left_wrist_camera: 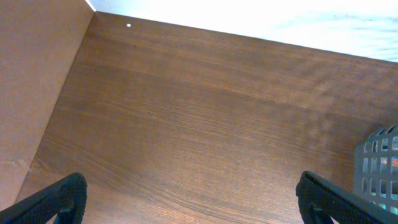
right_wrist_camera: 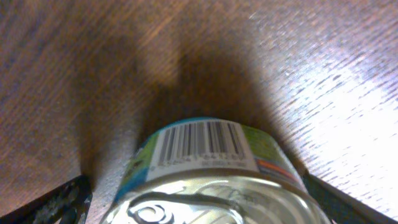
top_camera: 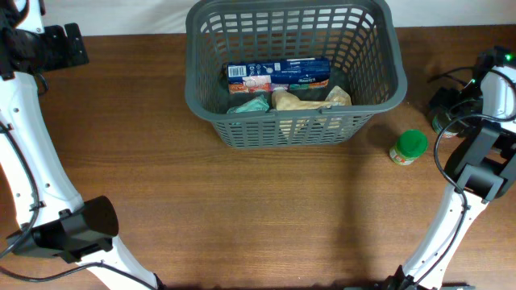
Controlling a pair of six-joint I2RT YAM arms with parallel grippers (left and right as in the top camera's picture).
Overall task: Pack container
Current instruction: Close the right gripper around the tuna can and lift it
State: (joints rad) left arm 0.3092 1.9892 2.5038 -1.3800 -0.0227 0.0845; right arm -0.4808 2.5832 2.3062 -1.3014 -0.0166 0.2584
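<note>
I should close my right gripper on the can (top_camera: 446,123) (right_wrist_camera: 205,162) now. It lies between both fingers, with one close to its side, so my gripper would hold it.
The container (top_camera: 294,133), a dark grey lattice basket, stands at the back middle of the table. Inside it lie a blue box (top_camera: 278,74), a teal packet (top_camera: 248,104) and beige packets (top_camera: 300,101). My right gripper (right_wrist_camera: 199,205) is open at the right edge of the table, low over a can (right_wrist_camera: 205,162) with a barcode label and a pull-tab lid. The can lies between the fingers (right_wrist_camera: 65,202), with a gap on the left side. My left gripper (left_wrist_camera: 189,202) is open over bare wood at the far left, nothing between its fingers.
A small jar with a green lid (top_camera: 409,147) stands on the table just right of the basket's front corner. Cables and the right arm's forearm and wrist (top_camera: 484,165) crowd the right edge. A corner of the basket (left_wrist_camera: 380,168) shows in the left wrist view.
</note>
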